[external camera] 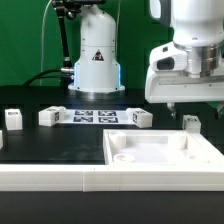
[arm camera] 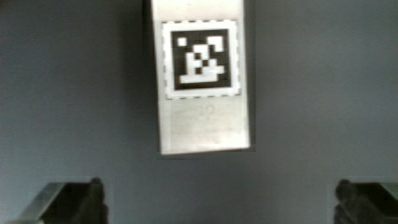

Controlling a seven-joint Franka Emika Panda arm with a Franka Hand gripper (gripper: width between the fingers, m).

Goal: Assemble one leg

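My gripper needs to pick up the leg by its square tagged end (arm camera: 205,125) next, so that the leg can be assembled onto the white square panel.
Several small white legs with marker tags lie on the black table in the exterior view: one at the left edge (external camera: 13,119), one (external camera: 50,116) left of the marker board, one (external camera: 140,118) right of it, and one (external camera: 191,122) at the right. My gripper (external camera: 196,104) hangs just above that right leg. In the wrist view a white leg (arm camera: 201,85) with its tag facing the camera lies on the dark table, beyond my gripper (arm camera: 221,205). The dark fingertips (arm camera: 71,200) stand wide apart with nothing between them. The gripper is open and empty.
The wide white square panel (external camera: 165,160) with raised rim lies at the front right, just before the right leg. The marker board (external camera: 95,116) lies mid-table. A white rail (external camera: 50,178) runs along the front edge. My own arm's base (external camera: 97,60) stands behind.
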